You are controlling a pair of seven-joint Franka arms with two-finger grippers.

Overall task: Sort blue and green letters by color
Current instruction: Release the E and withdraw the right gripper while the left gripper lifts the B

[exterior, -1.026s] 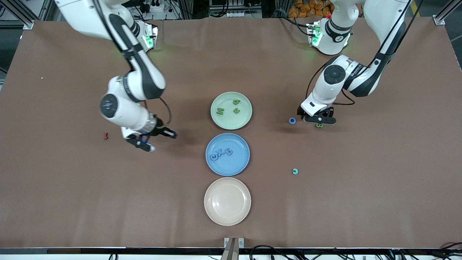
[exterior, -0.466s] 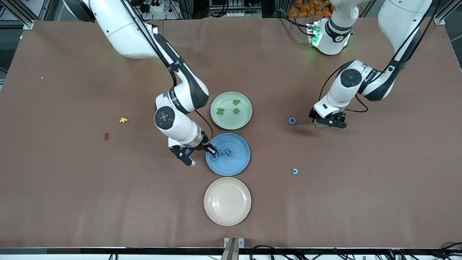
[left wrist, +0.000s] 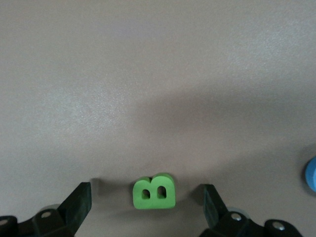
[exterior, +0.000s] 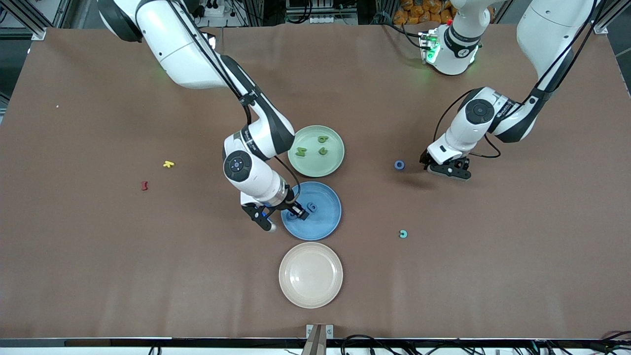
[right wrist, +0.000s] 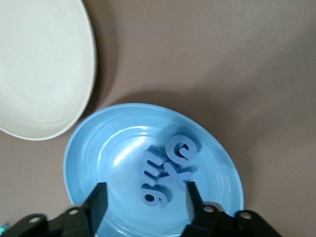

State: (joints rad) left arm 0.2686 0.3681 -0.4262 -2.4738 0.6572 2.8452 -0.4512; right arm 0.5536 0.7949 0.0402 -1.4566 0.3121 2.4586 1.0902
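Observation:
My left gripper will close and catch the green B, its fingers low on either side in the left wrist view.
My right gripper (exterior: 285,220) hangs open just over the blue plate (exterior: 325,223), at its edge toward the right arm's end. In the right wrist view the open right gripper (right wrist: 145,192) has several blue letters (right wrist: 168,170) heaped in the blue plate (right wrist: 98,158) beneath it, none gripped. My left gripper (exterior: 446,169) is low on the table, open. It straddles a green B (left wrist: 154,191), which lies flat between the left gripper (left wrist: 144,198) fingers without touching them. A blue ring letter (exterior: 399,164) lies beside it. Three green letters (exterior: 300,151) sit in the green plate (exterior: 333,161).
A beige plate (exterior: 310,274) stands empty, nearer the front camera than the blue plate. A small teal C (exterior: 403,233) lies alone on the table. A yellow piece (exterior: 168,164) and a dark red piece (exterior: 144,185) lie toward the right arm's end.
My right arm swung from its end of the table to over the blue plate, and its jaws have opened. My left gripper shifted slightly around the green B.

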